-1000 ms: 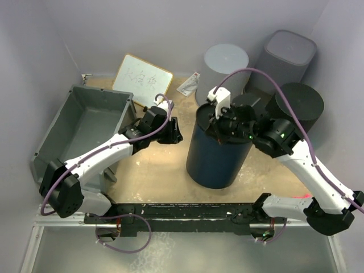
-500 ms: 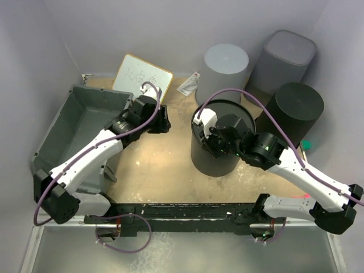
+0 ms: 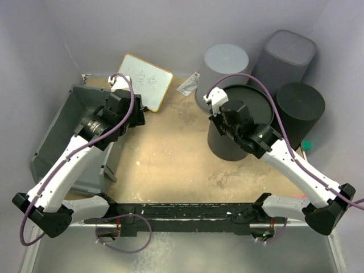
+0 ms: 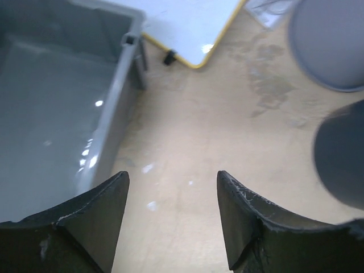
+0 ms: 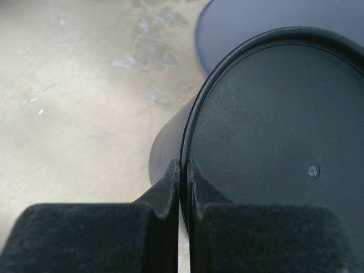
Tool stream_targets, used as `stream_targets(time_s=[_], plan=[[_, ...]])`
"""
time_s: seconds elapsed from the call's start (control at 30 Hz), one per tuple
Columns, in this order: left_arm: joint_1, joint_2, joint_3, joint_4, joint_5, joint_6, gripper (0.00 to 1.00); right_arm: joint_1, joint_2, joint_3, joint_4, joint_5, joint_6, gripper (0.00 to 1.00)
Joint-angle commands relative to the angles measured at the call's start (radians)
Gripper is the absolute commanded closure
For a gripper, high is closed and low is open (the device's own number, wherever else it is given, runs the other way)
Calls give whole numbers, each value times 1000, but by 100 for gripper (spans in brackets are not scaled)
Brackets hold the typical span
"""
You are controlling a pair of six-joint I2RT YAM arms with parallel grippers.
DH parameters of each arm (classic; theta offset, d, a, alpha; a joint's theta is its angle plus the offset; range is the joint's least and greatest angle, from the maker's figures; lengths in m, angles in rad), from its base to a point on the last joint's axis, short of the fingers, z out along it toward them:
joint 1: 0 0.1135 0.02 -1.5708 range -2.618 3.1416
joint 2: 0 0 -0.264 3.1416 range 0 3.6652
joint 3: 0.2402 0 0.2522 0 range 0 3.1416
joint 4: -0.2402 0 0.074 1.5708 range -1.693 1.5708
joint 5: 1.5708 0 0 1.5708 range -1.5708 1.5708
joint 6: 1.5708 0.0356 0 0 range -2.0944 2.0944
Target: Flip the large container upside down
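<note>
I will next use my left gripper to grab the large container (image 3: 68, 133) by the rim of its side that faces the open table, so that I can tip it onto its side.
The large container (image 3: 68, 133) is a wide grey tub standing open side up at the left wall. It also shows in the left wrist view (image 4: 51, 108). My left gripper (image 3: 134, 115) is open and empty, hovering over the table just right of the tub's right wall (image 4: 122, 102), with its fingertips (image 4: 172, 179) apart from it. My right gripper (image 3: 218, 118) is shut on the raised edge of the base of a round black bucket (image 3: 245, 122), one finger inside and one outside (image 5: 183, 166). The bucket (image 5: 267, 125) stands upside down.
A whiteboard (image 3: 145, 81) leans at the back next to the tub's far corner. A grey round bucket (image 3: 226, 63), a tall dark-grey square bin (image 3: 290, 52) and a second black bucket (image 3: 300, 105) stand at the back right. A small packet (image 3: 189, 85) lies near the grey bucket.
My left gripper has swung left and back to the tub's right wall. My right gripper has carried the black bucket right and back, lowering it onto the table.
</note>
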Motion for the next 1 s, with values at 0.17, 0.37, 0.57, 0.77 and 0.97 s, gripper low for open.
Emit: stream_targets(time_s=[0.17,0.37,0.57,0.77,0.97], plan=[[140,-31,-58,-112,-105,20,37,-46,49,55,135,11,-41,100],[207,-11,-156,-86,-100,75,37,-60,78,105,113,-65,-26,76],[232,7,-261,-20,-71,122,35,-60,5,148,106,-192,48,31],[309,97,-295,26,54,152,39,-60,-101,108,83,-289,131,25],[312,160,-265,39,323,111,82,-60,-228,81,26,-257,189,25]])
